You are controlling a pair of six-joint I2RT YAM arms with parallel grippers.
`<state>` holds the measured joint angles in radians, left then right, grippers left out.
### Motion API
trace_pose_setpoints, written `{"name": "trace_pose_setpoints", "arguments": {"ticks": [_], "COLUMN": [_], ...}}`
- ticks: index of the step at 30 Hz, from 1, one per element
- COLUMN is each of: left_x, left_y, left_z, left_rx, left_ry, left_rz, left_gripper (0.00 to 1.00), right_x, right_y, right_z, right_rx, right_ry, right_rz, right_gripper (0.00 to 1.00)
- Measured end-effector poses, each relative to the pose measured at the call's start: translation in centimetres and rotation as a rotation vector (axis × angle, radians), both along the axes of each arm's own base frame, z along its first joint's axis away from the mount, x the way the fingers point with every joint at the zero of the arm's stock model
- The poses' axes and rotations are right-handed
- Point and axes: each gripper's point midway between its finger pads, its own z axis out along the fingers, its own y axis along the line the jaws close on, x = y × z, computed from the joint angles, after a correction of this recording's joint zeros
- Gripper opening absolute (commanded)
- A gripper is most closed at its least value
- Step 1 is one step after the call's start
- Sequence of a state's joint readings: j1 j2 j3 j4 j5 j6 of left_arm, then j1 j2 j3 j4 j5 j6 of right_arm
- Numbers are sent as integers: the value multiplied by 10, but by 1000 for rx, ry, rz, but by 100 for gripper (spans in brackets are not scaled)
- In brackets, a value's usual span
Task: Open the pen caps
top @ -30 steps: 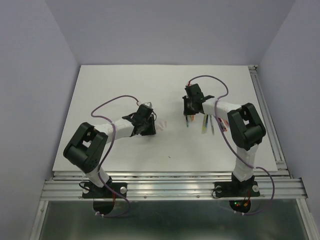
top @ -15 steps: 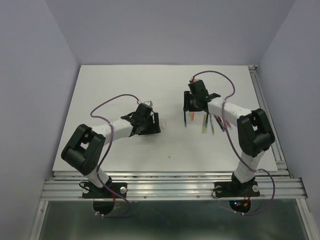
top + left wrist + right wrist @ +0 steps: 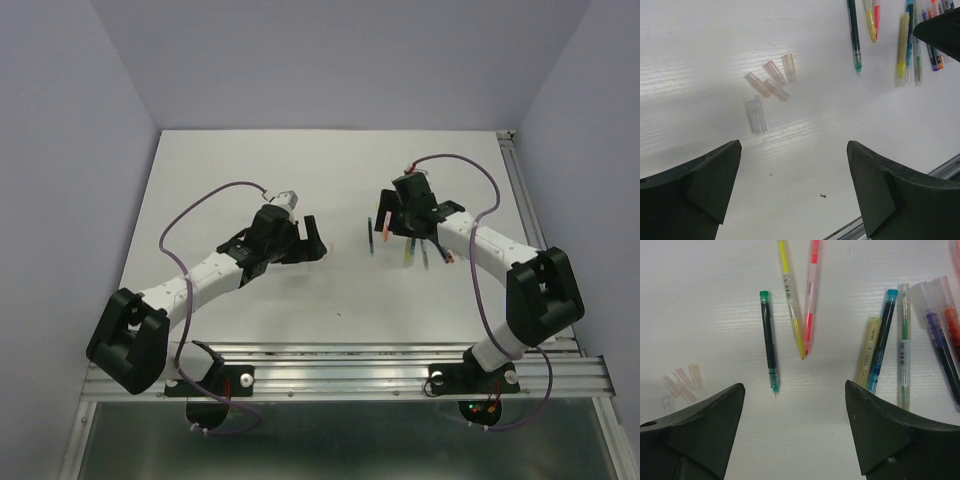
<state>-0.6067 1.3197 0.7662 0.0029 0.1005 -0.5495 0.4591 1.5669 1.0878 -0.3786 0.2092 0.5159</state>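
Observation:
I should next grab the yellow capped pen across its body point(image 3: 409, 249) point(image 3: 868, 351) with my right gripper. That leaves the clear cap exposed for my left gripper to open.
Several pale, translucent pen caps point(image 3: 771, 82) lie loose in a small cluster on the white table, ahead of my left gripper point(image 3: 792, 167), which is open and holds nothing. A green pen point(image 3: 769, 342) lies uncapped, tip toward my right gripper point(image 3: 795, 410), which is open and empty above the table. Beside it lie a yellow pen point(image 3: 791, 300) and a pink-red pen point(image 3: 810, 300), then a yellow capped pen point(image 3: 867, 352), a blue pen point(image 3: 881, 340) and more pens to the right. In the top view the left gripper point(image 3: 300, 243) and right gripper point(image 3: 398, 222) hover mid-table, the pens point(image 3: 408, 250) under the right one.
The white table point(image 3: 250, 170) has a metal rail point(image 3: 540, 250) along its right edge and aluminium framing point(image 3: 340, 365) at the near edge. Purple cables loop over both arms. Purple and orange pens point(image 3: 942, 340) lie at the far right of the row.
Both grippers have gone from nearly shut to wide open. The left gripper has lifted; the right gripper has shifted right over the pens.

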Motion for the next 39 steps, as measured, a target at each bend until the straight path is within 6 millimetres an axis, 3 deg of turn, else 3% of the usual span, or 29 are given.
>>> {"name": "trace_pose_setpoints", "arguments": {"ticks": [4,14,24,33,39], "left_x": [-2,-2,-2,-2,-2], "left_y": [2,3,3,3,3], "left_z": [4,3,3,3,3], "left_rx": [-5,3,3,3,3], "left_ry": [-14,-19,-19,-18,-18], "left_rz": [-1,0,0,0,0], "left_gripper": [99,99,99,99,99], "right_x": [-1,-2,0,-1,-1], "right_y": [-5,-13,-23,-30,-33], "right_z": [-7,-48,-56,-76,-80], "right_rx": [-17,-77,-99,-125,-130], "right_ry": [17,109,122,169,178], "right_rz": [-32,-70,-96,-109,-114], "right_gripper": [87,88,88,87,75]}}
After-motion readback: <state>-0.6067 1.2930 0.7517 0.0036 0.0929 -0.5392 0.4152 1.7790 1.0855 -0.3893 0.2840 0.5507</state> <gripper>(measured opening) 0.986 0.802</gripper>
